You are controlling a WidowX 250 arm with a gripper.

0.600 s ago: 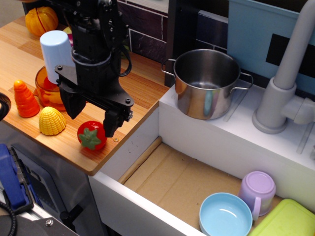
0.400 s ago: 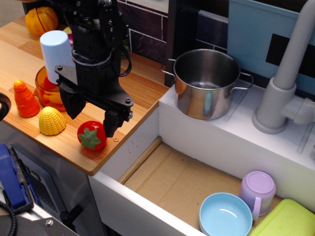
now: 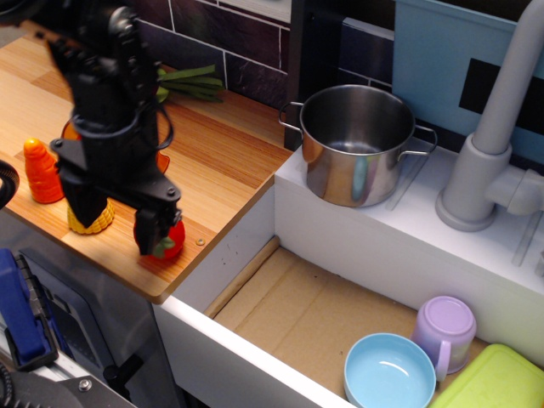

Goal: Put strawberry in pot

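I will next grip the strawberry by its plump red body (image 3: pixel 176 239) with my gripper, so that I can put it in the pot (image 3: pixel 357 144).
The red strawberry (image 3: pixel 171 240) with its green cap lies near the front edge of the wooden counter (image 3: pixel 229 161). My black gripper (image 3: pixel 116 231) is open, low over the counter. Its right finger (image 3: pixel 146 231) covers the strawberry's left side, and the left finger (image 3: pixel 84 204) stands in front of a yellow corn toy (image 3: pixel 95 219). I cannot tell whether the strawberry lies between the fingers or just beside the right one. The shiny steel pot (image 3: pixel 357 144) with wire handles stands empty on the white ledge to the right, well apart from the gripper.
An orange carrot toy (image 3: pixel 40 170) stands left of the gripper. An orange bowl (image 3: pixel 161 160) is mostly hidden behind the arm. Green vegetables (image 3: pixel 191 81) lie at the back wall. The sink holds a blue bowl (image 3: pixel 389 371), purple cup (image 3: pixel 444 327) and green plate (image 3: pixel 493 378). A grey faucet (image 3: pixel 497 136) stands at right.
The arm has shifted left and dropped lower. The right finger, earlier above the strawberry's right, now covers its left side. The white cup and orange pumpkin behind are now hidden.
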